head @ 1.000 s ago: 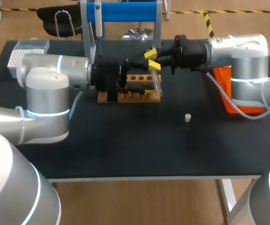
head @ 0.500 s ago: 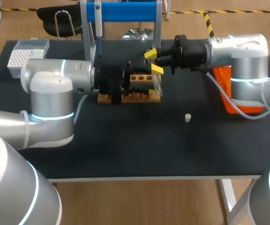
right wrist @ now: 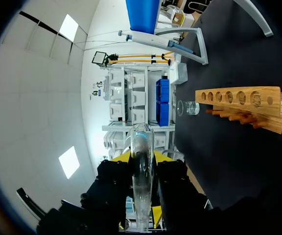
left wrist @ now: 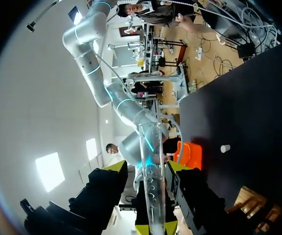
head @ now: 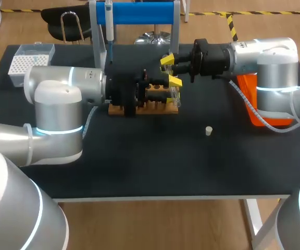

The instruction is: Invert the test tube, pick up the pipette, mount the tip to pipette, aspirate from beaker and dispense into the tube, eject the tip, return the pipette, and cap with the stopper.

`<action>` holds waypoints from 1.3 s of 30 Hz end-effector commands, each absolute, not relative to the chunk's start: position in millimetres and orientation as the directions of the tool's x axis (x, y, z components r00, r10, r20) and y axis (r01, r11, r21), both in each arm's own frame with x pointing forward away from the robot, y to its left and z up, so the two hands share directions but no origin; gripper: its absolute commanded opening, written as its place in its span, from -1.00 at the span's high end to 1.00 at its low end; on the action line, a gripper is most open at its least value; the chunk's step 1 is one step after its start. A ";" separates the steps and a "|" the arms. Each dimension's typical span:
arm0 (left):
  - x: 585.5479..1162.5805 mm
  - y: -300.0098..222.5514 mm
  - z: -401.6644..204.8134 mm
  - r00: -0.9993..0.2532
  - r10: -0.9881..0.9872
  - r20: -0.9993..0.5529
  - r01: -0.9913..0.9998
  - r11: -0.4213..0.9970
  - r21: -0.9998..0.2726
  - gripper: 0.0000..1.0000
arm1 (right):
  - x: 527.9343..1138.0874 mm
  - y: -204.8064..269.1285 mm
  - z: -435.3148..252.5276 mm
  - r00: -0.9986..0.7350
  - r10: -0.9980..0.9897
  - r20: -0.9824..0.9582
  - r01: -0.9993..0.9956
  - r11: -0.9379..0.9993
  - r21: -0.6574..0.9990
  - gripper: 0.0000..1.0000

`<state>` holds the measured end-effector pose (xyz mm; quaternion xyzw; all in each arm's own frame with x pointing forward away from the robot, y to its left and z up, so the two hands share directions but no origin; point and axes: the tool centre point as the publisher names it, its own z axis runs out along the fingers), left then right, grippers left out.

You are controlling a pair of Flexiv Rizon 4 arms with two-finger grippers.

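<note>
Next, my left gripper grabs the test tube by its glass side below its opening (left wrist: 152, 169) to invert the test tube (left wrist: 152, 186).
A clear test tube (head: 175, 97) hangs over the right end of the wooden rack (head: 120, 109), with my right gripper (head: 171, 71) shut on its upper part. In the right wrist view the tube (right wrist: 142, 166) runs up between that gripper's (right wrist: 142, 215) fingers. My left gripper (head: 158, 95) comes from the left and stands open around the tube (left wrist: 152, 186); its yellow tips (left wrist: 142, 229) sit close on either side. The right gripper (left wrist: 148, 166) shows further up the tube. The pipette (head: 109, 23) hangs on the blue stand. The white stopper (head: 208, 130) lies on the mat.
A white tip box (head: 26, 58) stands at the back left. An orange container (head: 248, 99) sits under my right arm. The glass beaker (right wrist: 190, 107) stands beyond the rack (right wrist: 239, 100). The blue stand (head: 139, 13) rises behind the rack.
My left gripper has moved right up to the tube and its fingers have narrowed around it. The right arm and the tube have stayed still.
</note>
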<state>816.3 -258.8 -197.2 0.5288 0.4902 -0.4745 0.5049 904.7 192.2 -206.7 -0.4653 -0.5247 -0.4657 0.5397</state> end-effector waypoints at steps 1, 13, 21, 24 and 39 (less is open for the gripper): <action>815.4 -261.5 -198.1 0.068 0.040 -0.997 0.998 -0.008 0.068 0.02 | 904.1 192.1 -205.7 0.015 -0.012 1.000 0.991 0.131 -0.013 1.00; 815.6 -262.5 -199.5 0.065 0.039 -0.997 0.998 -0.002 0.065 0.07 | 904.1 192.1 -205.7 0.015 -0.012 1.000 0.991 0.131 -0.013 1.00; 816.0 -263.1 -200.1 0.067 0.038 -0.997 0.998 -0.001 0.067 0.20 | 904.1 192.1 -205.7 0.015 -0.012 1.000 0.991 0.131 -0.013 1.00; 816.2 -263.2 -200.4 0.068 0.038 -0.997 0.998 -0.001 0.068 0.36 | 904.1 192.1 -205.7 0.015 -0.012 1.000 0.991 0.131 -0.013 1.00; 816.3 -262.6 -202.5 0.067 0.035 -0.997 0.998 -0.003 0.067 1.00 | 904.1 192.1 -205.7 0.015 -0.012 1.000 0.991 0.131 -0.013 0.50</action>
